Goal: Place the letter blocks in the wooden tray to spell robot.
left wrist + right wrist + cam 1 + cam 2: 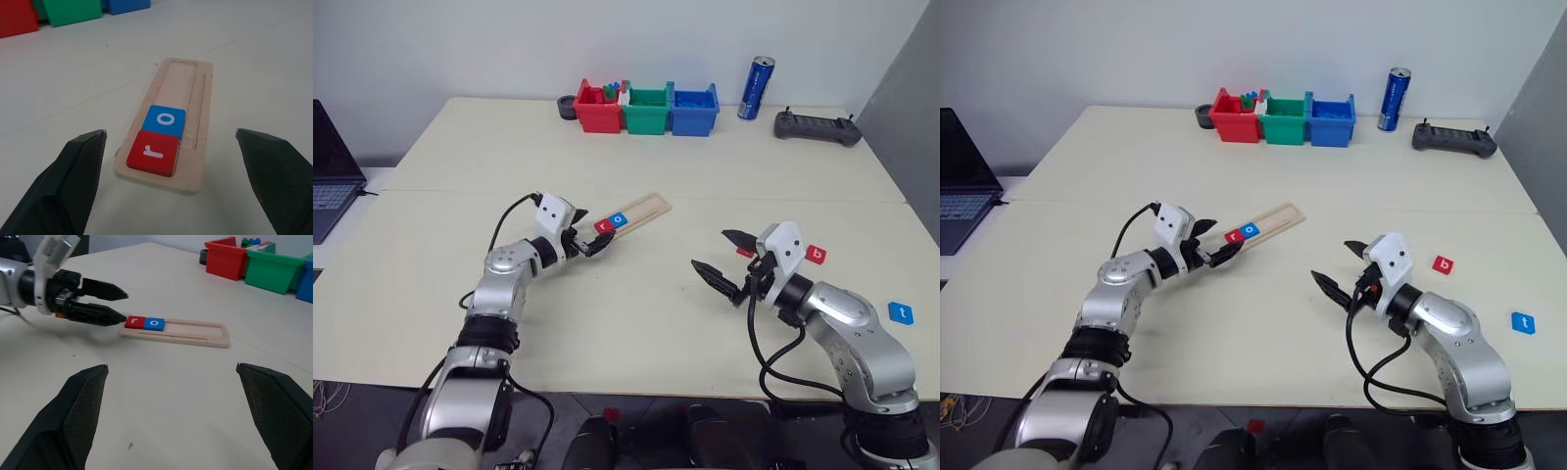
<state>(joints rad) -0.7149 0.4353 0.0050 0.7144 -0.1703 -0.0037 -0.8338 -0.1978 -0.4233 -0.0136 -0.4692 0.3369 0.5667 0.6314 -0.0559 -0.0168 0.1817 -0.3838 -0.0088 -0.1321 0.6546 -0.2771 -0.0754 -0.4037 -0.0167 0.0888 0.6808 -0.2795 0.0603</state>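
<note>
My left gripper grips the wooden tray (646, 207) by its end with the red r (596, 231) next, to set it ready for spelling robot.
The wooden tray (644, 209) lies slanted at mid-table. In its near end sit a red r block (604, 225) and, next to it, a blue o block (621, 218). My left gripper (597, 242) is open and empty, level with the table, its tips just short of the tray's r end (151, 152). My right gripper (721, 258) hovers open and empty over the table to the right, pointing towards the tray (195, 333). A red b block (816, 255) lies just behind the right wrist. A blue t block (900, 313) lies further right, near the table's front.
Red (597, 110), green (646, 112) and blue (694, 111) bins stand in a row at the back, with a black round object (568, 106) at their left. A blue can (756, 88) and a black controller (818, 127) are at the back right. A laptop (331, 171) sits at the left edge.
</note>
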